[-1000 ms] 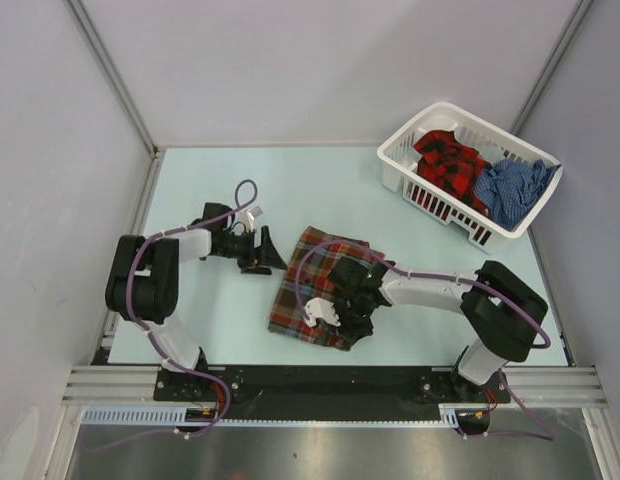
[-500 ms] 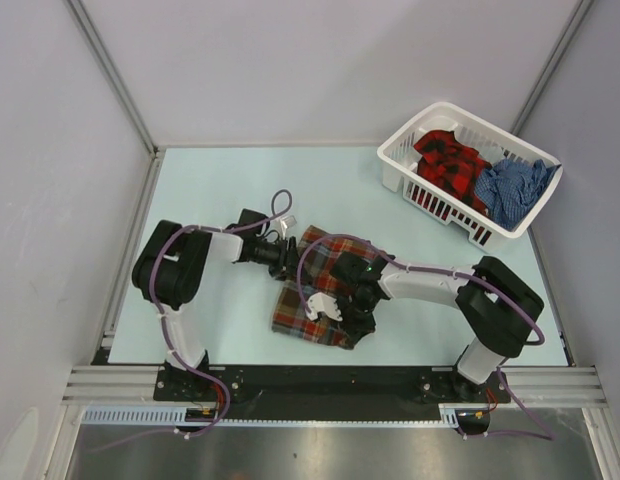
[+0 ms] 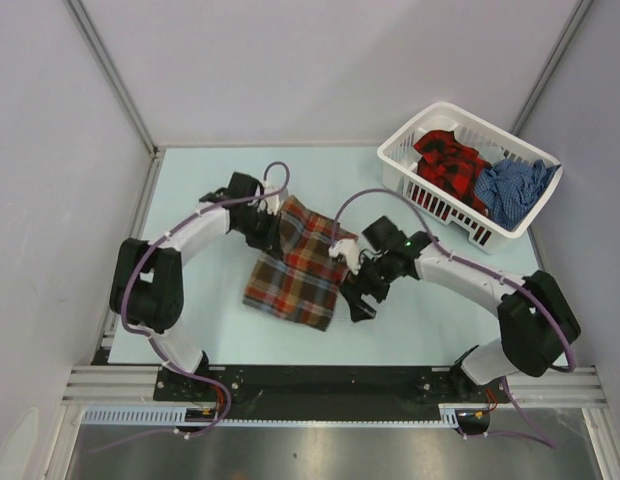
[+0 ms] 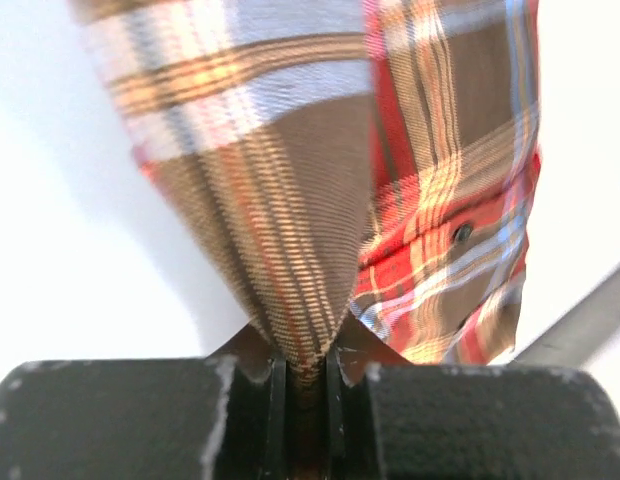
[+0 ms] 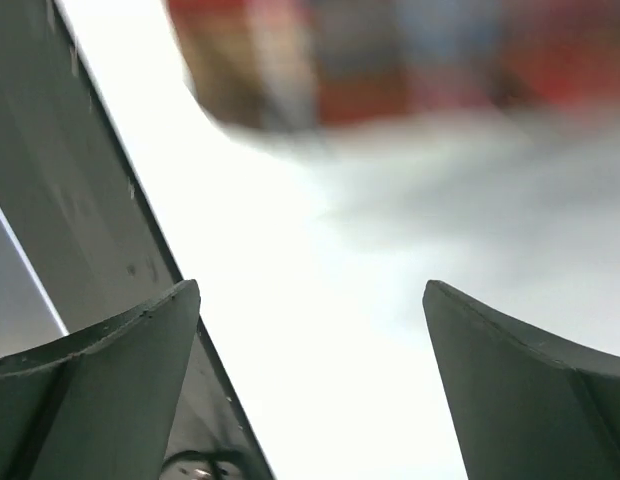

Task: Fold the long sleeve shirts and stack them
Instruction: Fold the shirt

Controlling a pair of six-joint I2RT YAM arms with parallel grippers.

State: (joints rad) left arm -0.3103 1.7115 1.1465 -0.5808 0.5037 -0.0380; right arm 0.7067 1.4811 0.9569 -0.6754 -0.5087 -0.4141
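The pinched fold is still at its own side of the plaid shirt, so my left gripper should keep holding it and first lower it about 6 cm and move it about 3 cm to the right before letting go.
A folded brown, red-orange and light-blue plaid long sleeve shirt (image 3: pixel 295 268) lies on the table's middle. My left gripper (image 3: pixel 273 228) is shut on the middle of its left edge; in the left wrist view the jaws (image 4: pixel 305 365) pinch a bunched fold of the plaid cloth (image 4: pixel 290 150). My right gripper (image 3: pixel 355 297) stands open just off the shirt's right edge, nothing between its fingers (image 5: pixel 310 300); the shirt (image 5: pixel 390 60) is a blur at the top of that view. A red-and-black plaid shirt (image 3: pixel 450 165) and a blue checked shirt (image 3: pixel 510 190) lie crumpled in the basket.
The white plastic laundry basket (image 3: pixel 445 106) stands at the back right corner. Grey walls close the table on the left, back and right. The arm bases sit on the black rail (image 3: pixel 320 380) along the near edge.
My left gripper reached the middle of the shirt's left edge and closed on it, shifting the shirt left. My right gripper let go of the shirt, opened wide and drew off to the right.
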